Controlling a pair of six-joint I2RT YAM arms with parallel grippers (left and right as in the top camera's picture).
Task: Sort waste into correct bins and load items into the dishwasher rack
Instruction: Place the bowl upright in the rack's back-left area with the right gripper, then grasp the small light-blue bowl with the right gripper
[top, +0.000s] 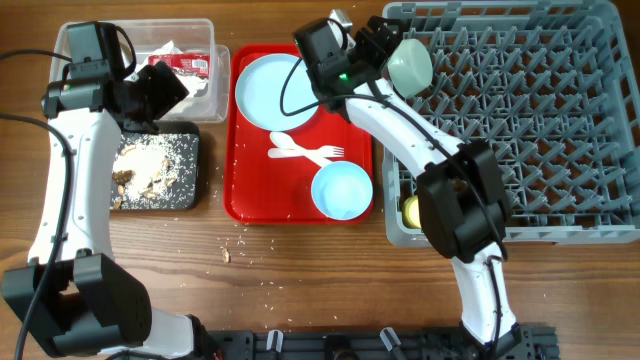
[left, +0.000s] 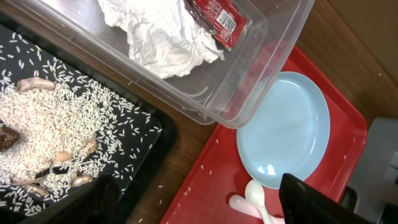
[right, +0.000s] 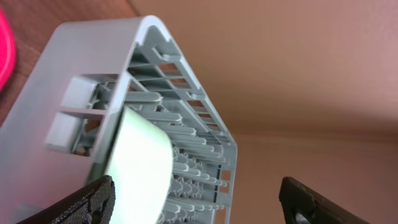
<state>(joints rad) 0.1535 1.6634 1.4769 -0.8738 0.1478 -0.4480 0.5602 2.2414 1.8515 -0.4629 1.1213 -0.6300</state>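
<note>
My right gripper grabs the second blue bowl on the red serving tray by its rim next, leaving the opposite edge free to load into the rack (top: 540, 130).
My left gripper (top: 165, 92) (left: 202, 202) is open and empty, between the clear tub (top: 215, 30) (left: 249, 106) and the black tray (top: 192, 190) (left: 140, 134). The tub holds the crumpled napkin (left: 161, 37) and the red sauce packet (top: 185, 63) (left: 217, 15). The tray holds rice and food scraps (top: 150, 165) (left: 56, 106). My right gripper (top: 385, 45) (right: 199, 202) is open over the far left corner of the grey rack (top: 540, 130) (right: 93, 62). A pale green bowl (top: 410, 63) (right: 137, 168) stands on edge there, by one finger.
The red serving tray (top: 250, 205) (left: 205, 174) holds the blue plate (top: 270, 90) (left: 286, 130), white spoon (top: 285, 142) (left: 256, 194), fork (top: 320, 153) and a blue bowl (top: 343, 188). A yellow cup (top: 410, 210) shows in the rack's front left corner. Crumbs (top: 228, 252) lie on the table.
</note>
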